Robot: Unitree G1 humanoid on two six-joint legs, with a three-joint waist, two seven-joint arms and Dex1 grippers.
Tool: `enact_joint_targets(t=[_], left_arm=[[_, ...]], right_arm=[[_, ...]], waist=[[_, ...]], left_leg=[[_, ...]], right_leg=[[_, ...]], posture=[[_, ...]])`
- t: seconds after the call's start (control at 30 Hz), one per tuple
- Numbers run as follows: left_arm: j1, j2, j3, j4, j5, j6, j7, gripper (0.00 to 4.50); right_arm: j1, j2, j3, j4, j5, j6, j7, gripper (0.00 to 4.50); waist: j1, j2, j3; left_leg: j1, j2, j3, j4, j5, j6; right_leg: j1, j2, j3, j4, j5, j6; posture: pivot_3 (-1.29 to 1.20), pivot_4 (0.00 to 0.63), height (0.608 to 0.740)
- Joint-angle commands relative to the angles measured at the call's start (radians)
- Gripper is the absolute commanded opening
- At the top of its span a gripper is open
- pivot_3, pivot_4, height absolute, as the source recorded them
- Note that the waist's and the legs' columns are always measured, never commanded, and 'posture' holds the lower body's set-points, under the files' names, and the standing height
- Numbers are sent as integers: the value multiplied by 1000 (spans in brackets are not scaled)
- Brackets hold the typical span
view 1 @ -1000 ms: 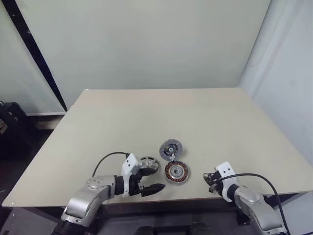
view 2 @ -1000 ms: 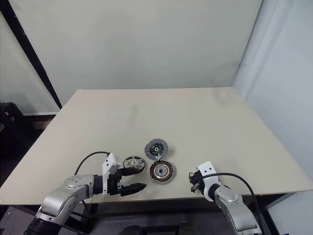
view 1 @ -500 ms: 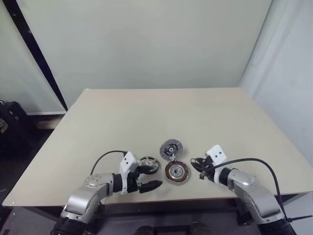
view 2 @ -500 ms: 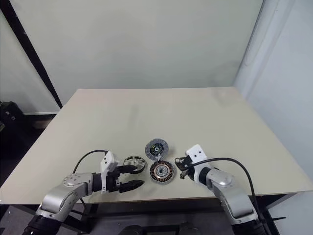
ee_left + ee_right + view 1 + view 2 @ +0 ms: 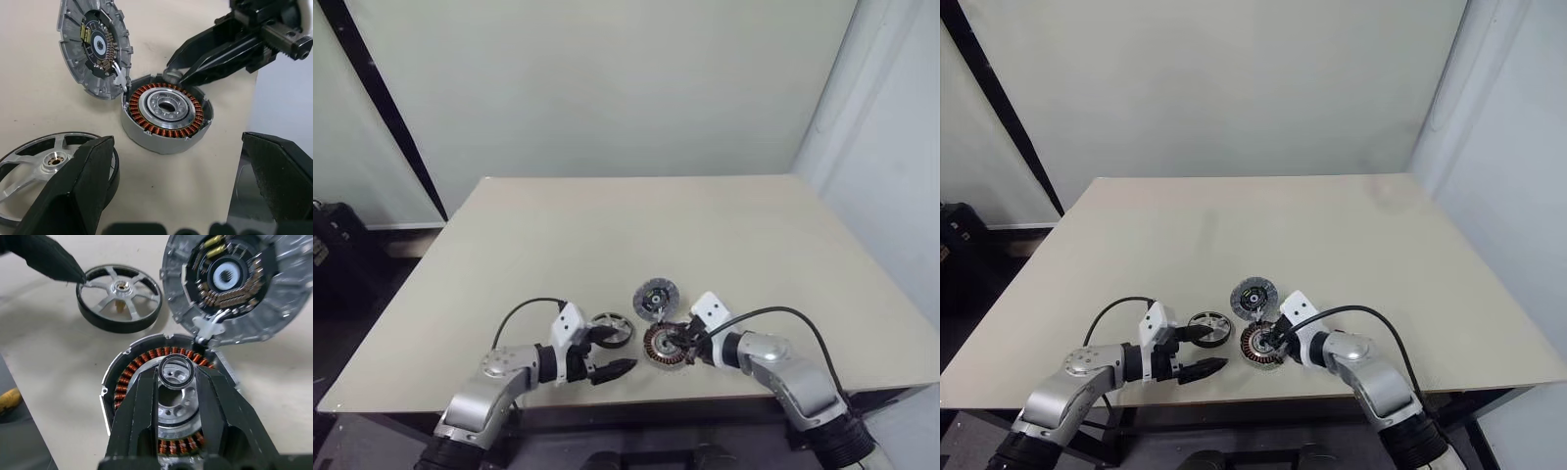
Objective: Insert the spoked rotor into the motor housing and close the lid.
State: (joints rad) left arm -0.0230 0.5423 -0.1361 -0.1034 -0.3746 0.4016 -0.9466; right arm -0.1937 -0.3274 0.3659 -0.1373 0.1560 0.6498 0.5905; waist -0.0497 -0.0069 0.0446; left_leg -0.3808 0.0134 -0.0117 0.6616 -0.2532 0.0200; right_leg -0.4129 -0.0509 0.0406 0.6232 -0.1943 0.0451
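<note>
The left gripper grabs the rotor's thin rim (image 5: pixel 626 341) next, since the rotor spreads wider than my fingertips open but gaps show between its spokes.
The motor housing (image 5: pixel 664 345), a round cup with copper windings, lies near the table's front edge. Its lid (image 5: pixel 656 296) stands tilted open behind it, joined at a white hinge (image 5: pixel 208 327). The spoked rotor (image 5: pixel 612 329) lies flat on the table just left of the housing. My left gripper (image 5: pixel 619 351) is open, one finger (image 5: pixel 93 181) over the rotor's rim, the other toward the table edge. My right gripper (image 5: pixel 176 374) hovers over the housing (image 5: pixel 166 396) from the right, shut on a small metal ring (image 5: pixel 176 371) above the silvery centre.
The beige table (image 5: pixel 607 235) stretches wide behind the parts. Its front edge runs just below both grippers. A black cable loops from each wrist. A dark bag (image 5: pixel 333 255) sits on the floor at far left.
My right arm has swung left from the table's front right edge, and its fingertips now sit over the housing. The left gripper has stayed beside the rotor.
</note>
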Motion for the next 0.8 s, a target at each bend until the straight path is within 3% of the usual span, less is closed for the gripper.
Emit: enact_joint_targets(t=[0.03,0.8], left_arm=[[-5,4,8,-15,-1,-17,-9,4500],[-17,1,10,-7,3,-16,-10,4500]], right_arm=[[-31,12,2,17,-15,-36,4,797],[-33,27,6,90,-48,-72,21,797]], waist=[[0,0,0],[0,0,0]], left_leg=[[0,0,0,0,0,0],[0,0,0,0,0,0]], right_leg=[[0,0,0,0,0,0],[0,0,0,1,0,0]], posture=[[0,0,740],[0,0,740]])
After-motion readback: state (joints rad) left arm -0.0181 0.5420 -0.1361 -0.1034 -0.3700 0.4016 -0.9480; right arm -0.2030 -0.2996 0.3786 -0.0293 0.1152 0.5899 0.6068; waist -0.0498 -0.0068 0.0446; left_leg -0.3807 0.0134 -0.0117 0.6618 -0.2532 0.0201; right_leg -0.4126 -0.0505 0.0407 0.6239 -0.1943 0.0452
